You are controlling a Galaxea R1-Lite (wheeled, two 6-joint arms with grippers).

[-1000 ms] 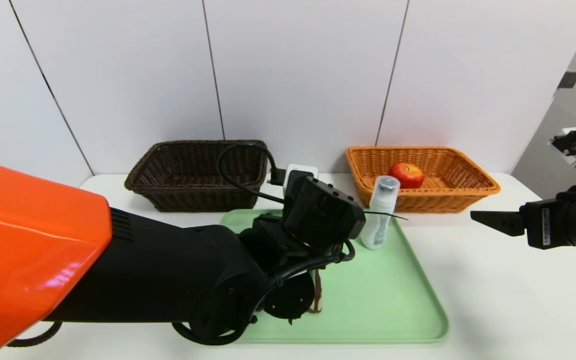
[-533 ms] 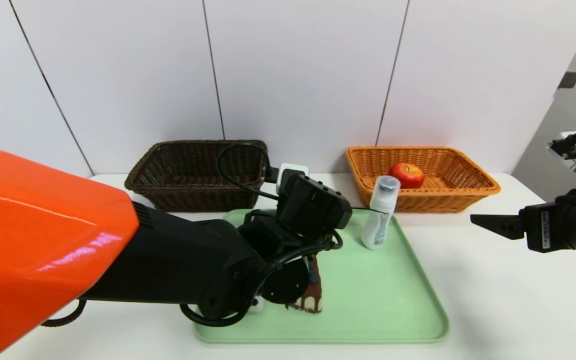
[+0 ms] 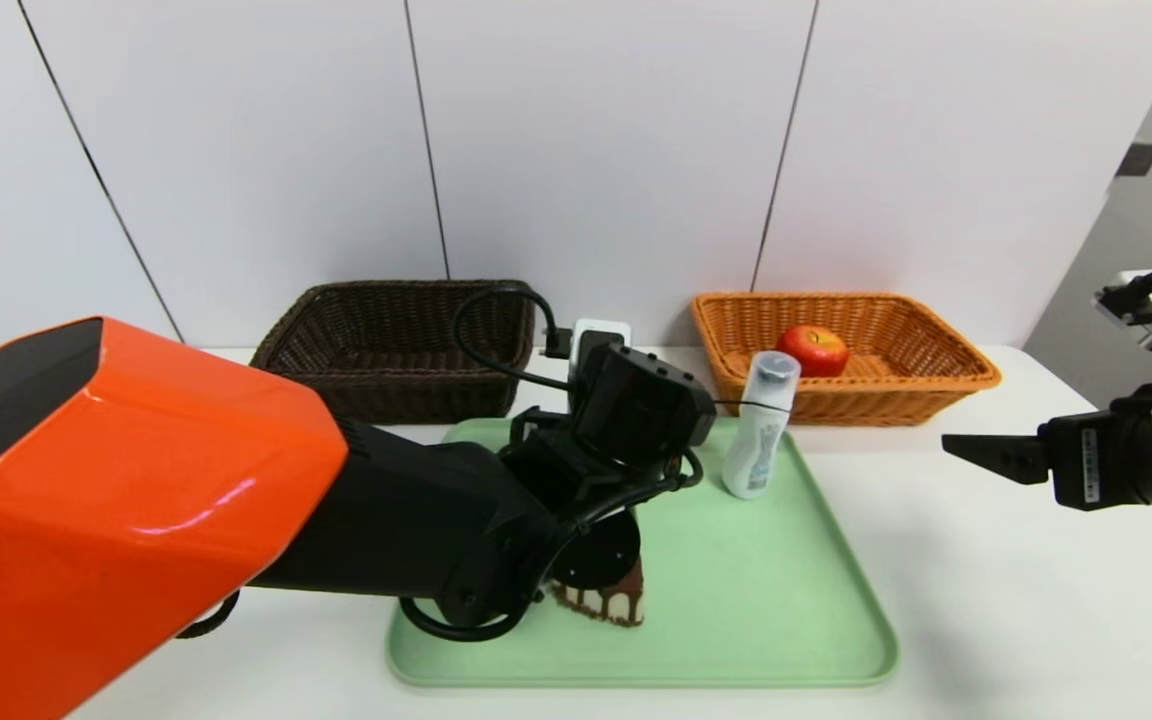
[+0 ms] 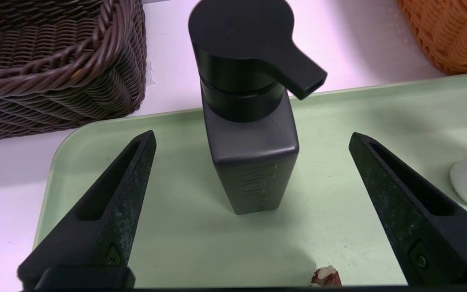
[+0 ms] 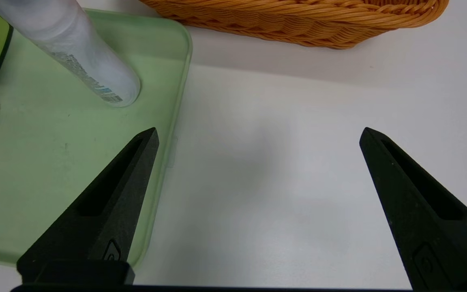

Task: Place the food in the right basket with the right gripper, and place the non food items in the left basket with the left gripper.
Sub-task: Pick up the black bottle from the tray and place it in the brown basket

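Observation:
The left gripper's fingers don't reach the black pump bottle [image 4: 253, 162] yet, so the left gripper should go about 4 cm outward, toward the bottle, and about 2 cm down first, and then close on the bottle.
In the left wrist view the black pump bottle [image 4: 253, 162] stands upright on the green tray [image 4: 176, 243]. My left gripper [image 4: 251, 136] is open, its fingers pointing toward the bottle and still short of it. The arm's wrist hides this bottle in the head view. A white tube bottle [image 3: 761, 425] leans near the tray's back right corner. The chocolate cake slice [image 3: 606, 600] lies on the tray under my left wrist. The apple [image 3: 813, 350] sits in the orange basket [image 3: 936, 375]. My right gripper [image 3: 951, 442] hovers open over bare table, right of the tray.
The dark brown basket [image 3: 386, 350] stands at the back left, just behind the tray [image 3: 786, 600]. My left arm's orange shell [image 3: 136, 500] fills the near left. White wall panels close off the back of the table.
My left arm has reached further in over the tray, and the cake slice now shows from under its wrist. The right gripper has barely moved.

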